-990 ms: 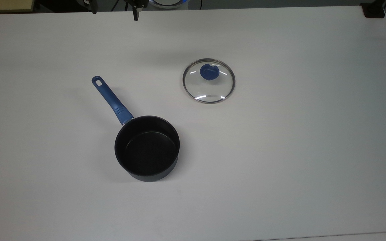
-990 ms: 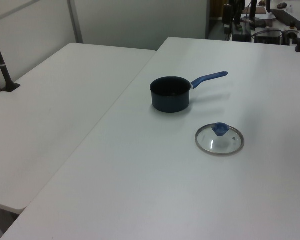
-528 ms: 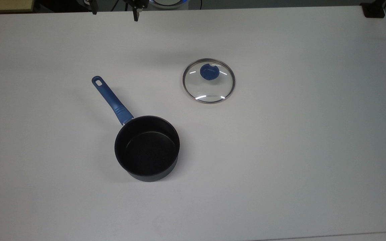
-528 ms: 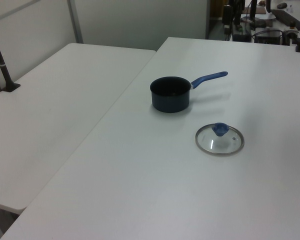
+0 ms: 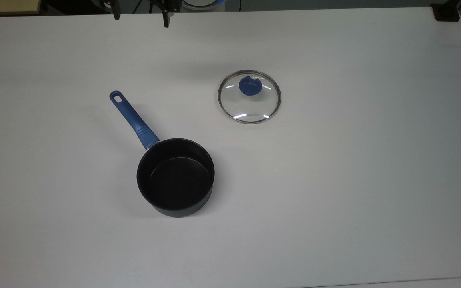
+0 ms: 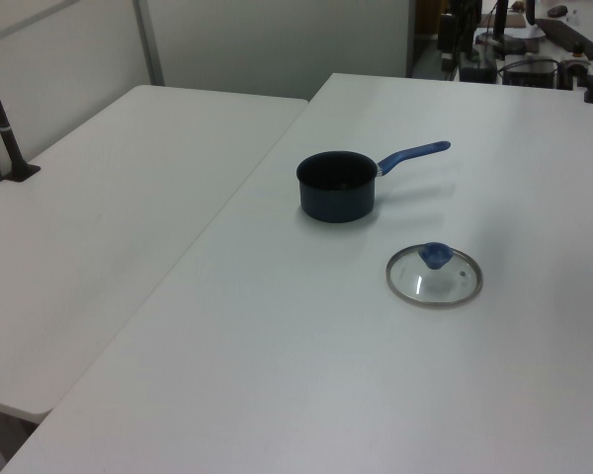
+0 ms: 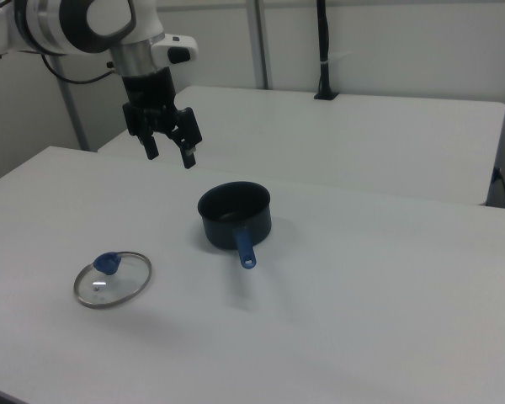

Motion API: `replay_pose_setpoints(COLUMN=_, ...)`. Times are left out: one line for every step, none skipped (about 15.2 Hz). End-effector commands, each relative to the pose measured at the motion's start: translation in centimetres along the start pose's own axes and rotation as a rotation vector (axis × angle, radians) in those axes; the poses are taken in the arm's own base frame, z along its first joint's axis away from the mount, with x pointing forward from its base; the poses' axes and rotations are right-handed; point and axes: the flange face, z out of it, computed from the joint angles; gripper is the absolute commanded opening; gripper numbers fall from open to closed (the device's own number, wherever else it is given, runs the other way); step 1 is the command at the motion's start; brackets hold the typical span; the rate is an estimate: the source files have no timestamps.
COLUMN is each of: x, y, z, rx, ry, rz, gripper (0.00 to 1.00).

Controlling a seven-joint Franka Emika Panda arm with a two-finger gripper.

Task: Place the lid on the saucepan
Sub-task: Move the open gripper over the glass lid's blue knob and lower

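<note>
Next, my gripper grabs the lid by its raised blue knob (image 6: pixel 436 256), since the glass disc (image 6: pixel 424 284) lies flat and wide on the tabletop.
The black saucepan (image 5: pixel 175 176) stands upright on the white table with its blue handle (image 5: pixel 132 119) pointing to the top view's upper left. The clear glass lid (image 5: pixel 249 104) with a blue knob (image 5: pixel 249 86) lies flat on the table, apart from the pan, toward the top view's upper right. My gripper (image 5: pixel 141 18) hangs open and empty at the table's far edge, well above the surface. In the right view the gripper (image 7: pixel 169 154) is up behind the saucepan (image 7: pixel 234 215), with the lid (image 7: pixel 112 279) lower left. The left view has the saucepan (image 6: pixel 336 185) behind the lid (image 6: pixel 434 276).
A second white table (image 6: pixel 109 217) adjoins on the left view's left, with a black post (image 6: pixel 5 128) clamped to it. Dark equipment (image 6: pixel 514 44) stands past the far edge. A black clamp (image 5: pixel 445 12) sits at the top view's upper right corner.
The gripper's fingers have shifted slightly to the right and down in the top view. The saucepan and the lid have not moved.
</note>
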Motion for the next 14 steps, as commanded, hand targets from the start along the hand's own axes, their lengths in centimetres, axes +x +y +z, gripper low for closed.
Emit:
replay_pose_setpoints(x=-0.2, y=-1.4, z=0.3, rx=0.000, ry=-0.023, rz=-0.029, gripper=1.00)
replay_pose_setpoints(x=-0.1, y=-1.5, z=0.4, rx=0.001, ry=-0.025, rz=-0.031, gripper=1.00)
replay_pose_setpoints(x=-0.1, y=-1.6, z=0.5, rx=0.001, ry=-0.025, rz=-0.033, gripper=1.00)
replay_pose_setpoints(x=-0.1, y=-1.7, z=0.6, rx=0.001, ry=-0.028, rz=-0.034, gripper=1.00)
replay_pose_setpoints(x=-0.1, y=-2.1, z=0.6, rx=0.001, ry=-0.027, rz=-0.040, gripper=1.00)
replay_pose_setpoints(x=0.0, y=-2.9, z=0.9, rx=0.002, ry=-0.034, rz=-0.053, gripper=1.00)
replay_pose_setpoints(x=0.1, y=-3.3, z=1.3, rx=0.001, ry=-0.040, rz=-0.059, gripper=1.00)
replay_pose_setpoints(x=0.2, y=-3.5, z=1.6, rx=0.005, ry=-0.046, rz=-0.063, gripper=1.00)
replay_pose_setpoints(x=0.2, y=-4.1, z=1.9, rx=0.016, ry=-0.053, rz=-0.070, gripper=1.00)
replay_pose_setpoints(x=0.0, y=-5.1, z=2.2, rx=0.028, ry=-0.058, rz=-0.084, gripper=1.00)
replay_pose_setpoints(x=0.0, y=-5.6, z=2.4, rx=0.035, ry=-0.060, rz=-0.092, gripper=1.00)
replay_pose_setpoints(x=0.1, y=-5.9, z=2.8, rx=0.045, ry=-0.065, rz=-0.094, gripper=1.00)
replay_pose_setpoints(x=0.2, y=-7.2, z=3.6, rx=0.054, ry=-0.071, rz=-0.112, gripper=1.00)
replay_pose_setpoints(x=0.3, y=-8.2, z=4.1, rx=0.056, ry=-0.073, rz=-0.127, gripper=1.00)
